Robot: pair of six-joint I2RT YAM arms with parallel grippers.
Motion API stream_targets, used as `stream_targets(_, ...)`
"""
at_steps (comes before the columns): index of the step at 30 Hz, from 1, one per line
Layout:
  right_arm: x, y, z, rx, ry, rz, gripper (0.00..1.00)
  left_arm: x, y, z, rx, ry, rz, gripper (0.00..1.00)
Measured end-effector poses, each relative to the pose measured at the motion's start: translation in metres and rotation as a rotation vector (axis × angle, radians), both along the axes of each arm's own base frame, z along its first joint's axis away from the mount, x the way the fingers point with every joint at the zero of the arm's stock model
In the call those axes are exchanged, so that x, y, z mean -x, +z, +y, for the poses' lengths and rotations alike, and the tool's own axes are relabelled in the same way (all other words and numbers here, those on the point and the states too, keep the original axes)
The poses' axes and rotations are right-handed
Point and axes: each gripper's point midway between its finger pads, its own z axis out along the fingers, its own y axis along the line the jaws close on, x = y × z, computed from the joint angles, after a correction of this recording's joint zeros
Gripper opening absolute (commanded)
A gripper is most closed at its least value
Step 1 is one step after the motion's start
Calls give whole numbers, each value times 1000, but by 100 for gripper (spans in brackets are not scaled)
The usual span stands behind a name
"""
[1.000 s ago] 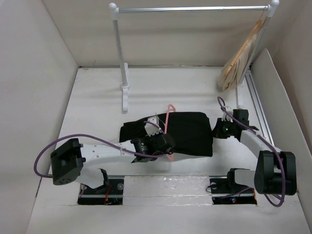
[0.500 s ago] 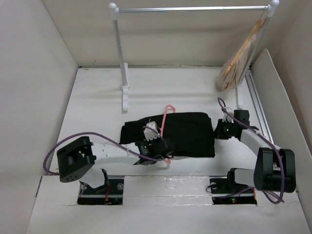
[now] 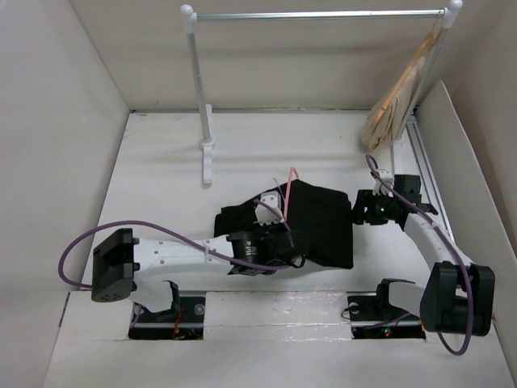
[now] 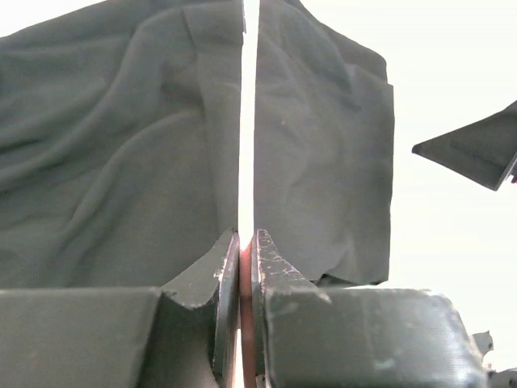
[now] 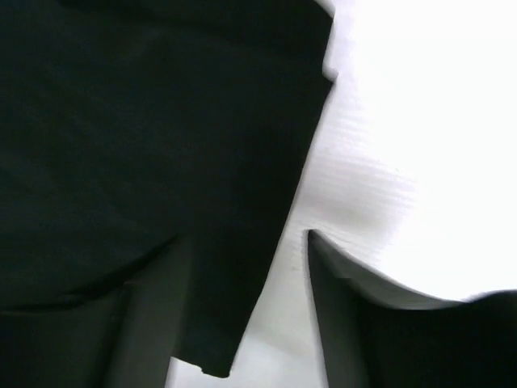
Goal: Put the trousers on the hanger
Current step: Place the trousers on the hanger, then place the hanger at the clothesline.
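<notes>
The trousers already lie across the hanger's lower pink bar (image 4: 245, 283), so my right gripper should next take hold of the hanger, not their loose edge (image 4: 386, 192).
The black trousers (image 3: 319, 226) lie bunched on the table, draped over the thin pink hanger (image 3: 289, 190), whose hook pokes out above the cloth. My left gripper (image 3: 279, 229) is shut on the hanger's pink bar (image 4: 245, 283), with dark cloth (image 4: 121, 162) hanging on both sides of it. My right gripper (image 3: 357, 212) stands open at the trousers' right edge. In the right wrist view that edge (image 5: 242, 323) lies loose between the spread fingers (image 5: 347, 307), and white table shows beside it.
A white clothes rail (image 3: 315, 14) on two posts stands at the back, with a tan garment on a wooden hanger (image 3: 396, 101) at its right end. The left post's foot (image 3: 208, 158) is near the hook. A white panel (image 3: 460, 162) leans on the right.
My right gripper has opened and let go of the trousers' edge. The left arm has swung right with the hanger, pulling the cloth into a narrower, bunched shape.
</notes>
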Motion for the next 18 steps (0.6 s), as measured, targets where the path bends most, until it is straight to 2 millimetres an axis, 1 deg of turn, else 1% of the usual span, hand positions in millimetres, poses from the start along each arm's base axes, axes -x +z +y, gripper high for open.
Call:
stream_targets(2,-3,17,1,-5,6,-33,71,6,8,-3,-23,-19,-27,0)
stream_targets(3,-3,28,2,-5,8,-59,74,8,11,-4,-33,-25,-37,0)
stream_targets(6,-8,77,6,-11,21,-174,74,13,26,-10,-67,-44,-81,0)
stream_targets(8,-12,117,14,-27,50,-268,74,16,40,-13,-73,-52,-115,0)
stream_targets(10,-11,156,33,-83,97,-356,75,19,54,-17,-66,-60,-146,0)
stream_targets(12,-2,186,57,-165,150,-422,76,21,64,-19,-59,-64,-169,0)
stream_targets(16,24,225,98,-362,208,-452,78,23,78,-15,-56,-68,-205,0)
stream_targets(18,36,238,118,-467,229,-452,77,22,87,-10,-51,-62,-226,0)
